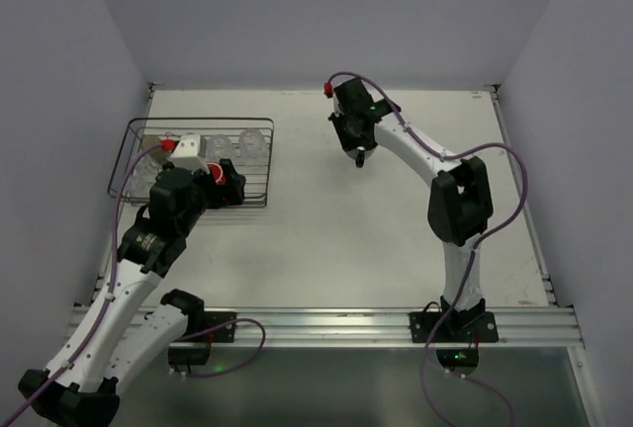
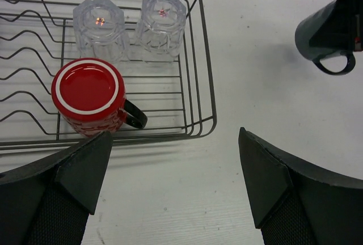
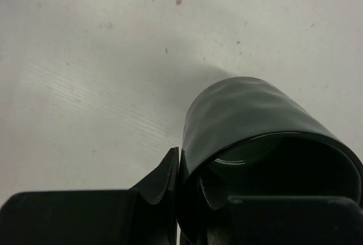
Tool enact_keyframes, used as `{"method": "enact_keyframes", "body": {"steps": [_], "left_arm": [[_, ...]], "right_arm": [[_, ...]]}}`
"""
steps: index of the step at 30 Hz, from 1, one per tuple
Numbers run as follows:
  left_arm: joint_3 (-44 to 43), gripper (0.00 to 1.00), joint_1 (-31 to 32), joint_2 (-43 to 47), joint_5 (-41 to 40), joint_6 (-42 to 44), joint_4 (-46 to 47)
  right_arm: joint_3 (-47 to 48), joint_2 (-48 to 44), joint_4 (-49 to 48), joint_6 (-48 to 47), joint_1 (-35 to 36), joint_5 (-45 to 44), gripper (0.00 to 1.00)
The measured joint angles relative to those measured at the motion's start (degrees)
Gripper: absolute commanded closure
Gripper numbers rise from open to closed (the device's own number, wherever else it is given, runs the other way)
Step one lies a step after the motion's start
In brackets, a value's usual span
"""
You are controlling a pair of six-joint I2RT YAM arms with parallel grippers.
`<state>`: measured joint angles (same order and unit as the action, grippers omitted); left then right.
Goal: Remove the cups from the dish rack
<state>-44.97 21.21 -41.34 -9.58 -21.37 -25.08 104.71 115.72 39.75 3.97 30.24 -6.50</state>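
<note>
The dark grey-green mug (image 3: 255, 120) is hanging tilted and would fall if the right gripper opened now, so the right gripper needs to keep holding the mug and lower it about 7 cm, moving about 3 cm back toward the arm's base, until the mug's bottom is on the tabletop.
The dish rack (image 1: 198, 121) stands at the table's left. In the left wrist view its rim (image 2: 207, 75) encloses an upside-down red mug (image 2: 88, 94) and two clear glasses (image 2: 101, 26) (image 2: 163, 21), also upside down. My left gripper (image 2: 176, 165) hangs open over bare table just outside the rack's near right corner, and its left finger (image 2: 85, 171) is close to the red mug. My right gripper (image 3: 181, 182) is shut on the wall of a dark grey-green mug (image 3: 255, 120), one finger inside and one outside. It holds the mug above the table's middle (image 1: 358, 150).
White table (image 1: 326, 239) with grey walls on three sides. The dark mug (image 2: 323, 38) hangs to the right of the rack with a stretch of bare table between them. A metal rail (image 1: 326, 326) runs along the near edge.
</note>
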Motion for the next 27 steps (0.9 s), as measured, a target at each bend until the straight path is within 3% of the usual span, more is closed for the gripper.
{"method": "enact_keyframes", "body": {"steps": [8, 20, 22, 23, 26, 27], "left_arm": [[0.9, 0.0, -2.3, -1.0, 1.0, 1.1, 0.3], [0.9, 0.0, -7.1, -6.1, 0.2, 1.2, 0.2], [0.9, 0.0, -8.6, -8.0, -0.1, 1.3, 0.1], [0.9, 0.0, -9.2, -9.0, -0.3, 1.3, 0.1], [0.8, 0.0, -9.9, -10.9, -1.1, 1.2, -0.1], [0.7, 0.0, -9.9, -11.5, -1.4, 1.2, -0.4]], "right_arm": [[1.3, 6.9, 6.8, -2.3, 0.5, 0.1, 0.99], [-2.5, 6.9, 3.3, -2.6, 0.8, 4.8, 0.82], [-3.3, 6.9, 2.7, -2.6, 0.8, 5.5, 0.72], [-3.6, 6.9, 2.4, -2.7, 0.9, 5.7, 0.61], [-4.0, 6.6, 1.3, -2.7, 0.9, 6.0, 0.43], [-4.4, 6.1, 0.9, -2.8, 0.9, 6.0, 0.33]]}}
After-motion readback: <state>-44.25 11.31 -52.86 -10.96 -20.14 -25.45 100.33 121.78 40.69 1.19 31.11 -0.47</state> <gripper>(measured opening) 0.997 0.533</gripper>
